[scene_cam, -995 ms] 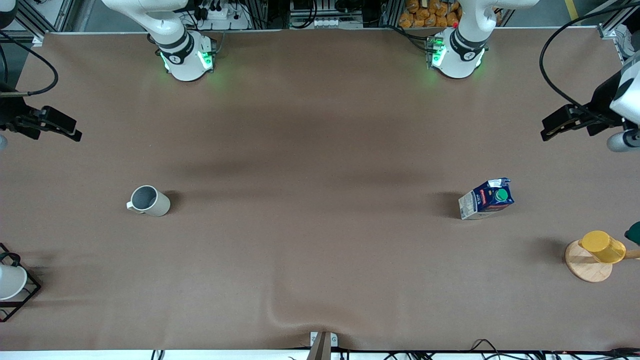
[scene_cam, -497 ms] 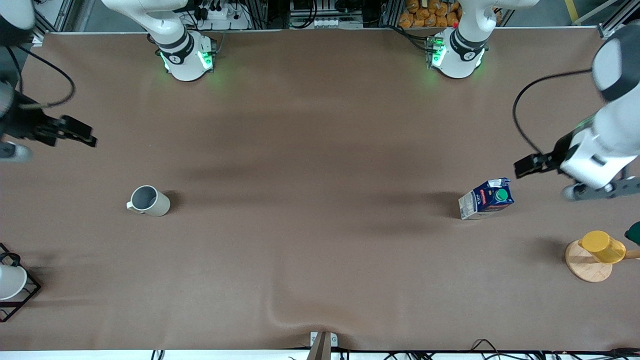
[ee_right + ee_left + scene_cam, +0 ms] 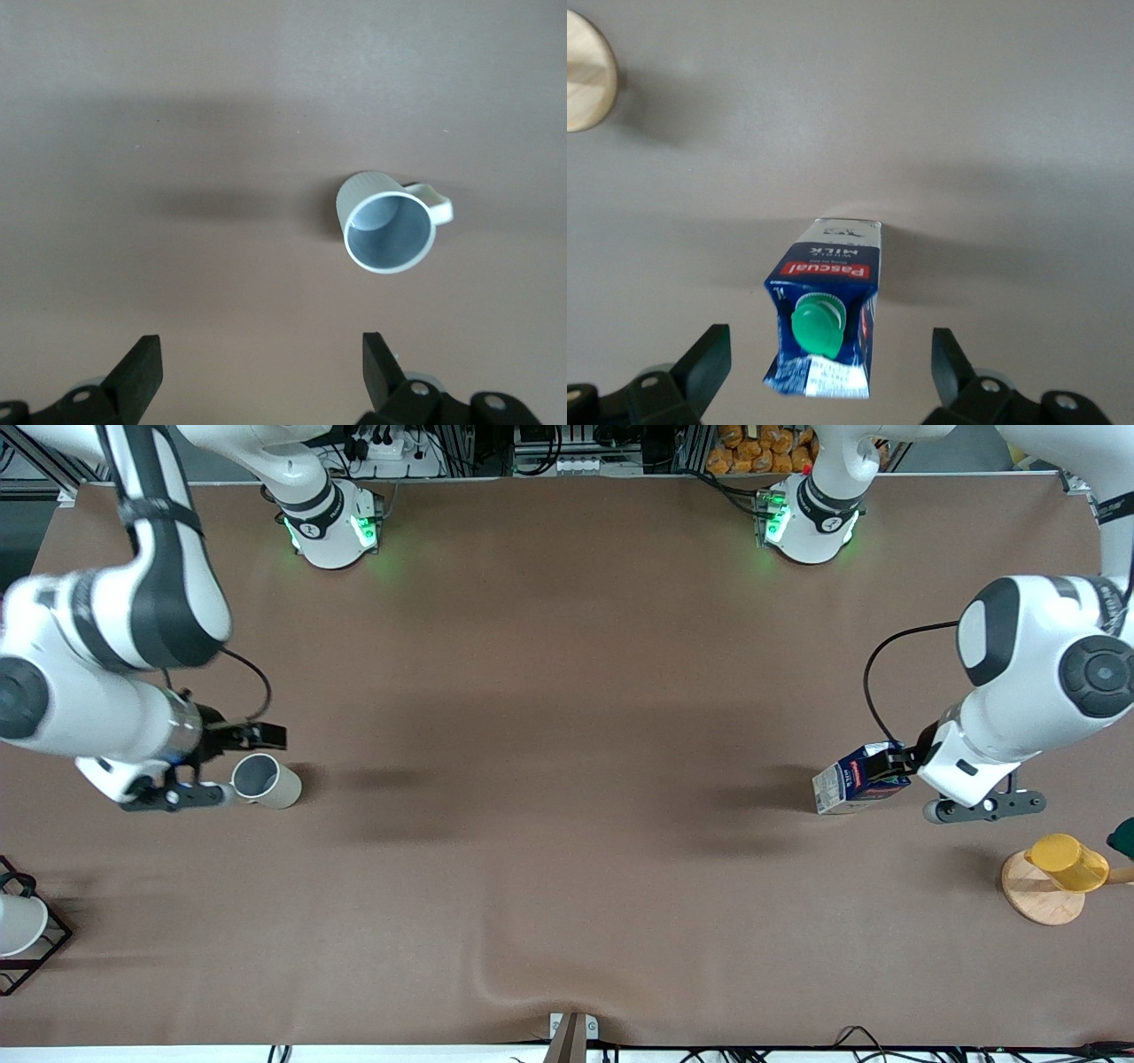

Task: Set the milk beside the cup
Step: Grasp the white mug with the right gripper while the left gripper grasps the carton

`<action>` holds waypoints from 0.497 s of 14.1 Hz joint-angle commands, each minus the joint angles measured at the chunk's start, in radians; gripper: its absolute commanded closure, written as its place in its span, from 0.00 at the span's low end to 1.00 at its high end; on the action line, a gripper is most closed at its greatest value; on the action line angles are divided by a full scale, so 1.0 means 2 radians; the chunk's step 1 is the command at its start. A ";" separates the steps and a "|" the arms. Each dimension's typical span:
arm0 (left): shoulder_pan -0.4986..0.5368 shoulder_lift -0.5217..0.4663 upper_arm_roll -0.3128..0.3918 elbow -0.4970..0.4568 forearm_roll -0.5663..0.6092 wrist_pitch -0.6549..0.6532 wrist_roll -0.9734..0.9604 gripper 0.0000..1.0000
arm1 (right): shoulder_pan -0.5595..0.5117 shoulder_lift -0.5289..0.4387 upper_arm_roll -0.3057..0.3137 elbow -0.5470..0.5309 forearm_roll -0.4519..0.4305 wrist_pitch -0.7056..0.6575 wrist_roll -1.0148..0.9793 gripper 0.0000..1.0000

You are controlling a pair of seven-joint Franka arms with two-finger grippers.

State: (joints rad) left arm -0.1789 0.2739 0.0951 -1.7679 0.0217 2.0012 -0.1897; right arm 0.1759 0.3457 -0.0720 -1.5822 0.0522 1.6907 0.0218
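Observation:
My left gripper's fingers stop short, so it is too early to close. My left gripper should lower about 5 cm first, then close on the carton.
The milk (image 3: 855, 781) is a dark-blue carton with a green cap, standing on the table toward the left arm's end. My left gripper (image 3: 890, 763) is open and low over it. In the left wrist view the carton (image 3: 824, 305) has its top between my spread fingers (image 3: 709, 361), which do not touch it. The cup (image 3: 266, 780) is a pale beige-grey mug toward the right arm's end. My right gripper (image 3: 252, 740) is open and empty, over the table just beside the cup. In the right wrist view the cup (image 3: 387, 232) lies outside the fingers (image 3: 142, 365).
A yellow cup (image 3: 1067, 861) hangs on a round wooden stand (image 3: 1036, 903) near the left arm's end; its base shows in the left wrist view (image 3: 585, 84). A white cup in a black wire frame (image 3: 18, 926) sits at the right arm's end. The brown cover has a fold (image 3: 505, 974).
Both arms have swung in from the table's ends. The left gripper has come down over the milk. The right gripper has come down beside the cup. Milk and cup have not moved.

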 commanded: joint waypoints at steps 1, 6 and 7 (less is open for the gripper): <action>0.005 -0.020 0.000 -0.047 0.012 0.035 0.004 0.00 | 0.010 0.048 -0.003 0.024 0.003 0.004 -0.009 0.00; 0.012 -0.020 -0.002 -0.088 0.011 0.081 0.002 0.00 | -0.009 0.098 -0.003 0.020 -0.003 0.019 -0.018 0.00; 0.011 -0.020 -0.002 -0.089 0.011 0.082 0.002 0.00 | -0.013 0.102 -0.004 0.015 -0.003 0.029 -0.034 0.00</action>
State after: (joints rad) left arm -0.1569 0.2674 0.0957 -1.9017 0.0220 2.1366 -0.1897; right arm 0.1754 0.5225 -0.0829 -1.5733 0.0507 1.7378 -0.0006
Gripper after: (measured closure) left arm 0.000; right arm 0.000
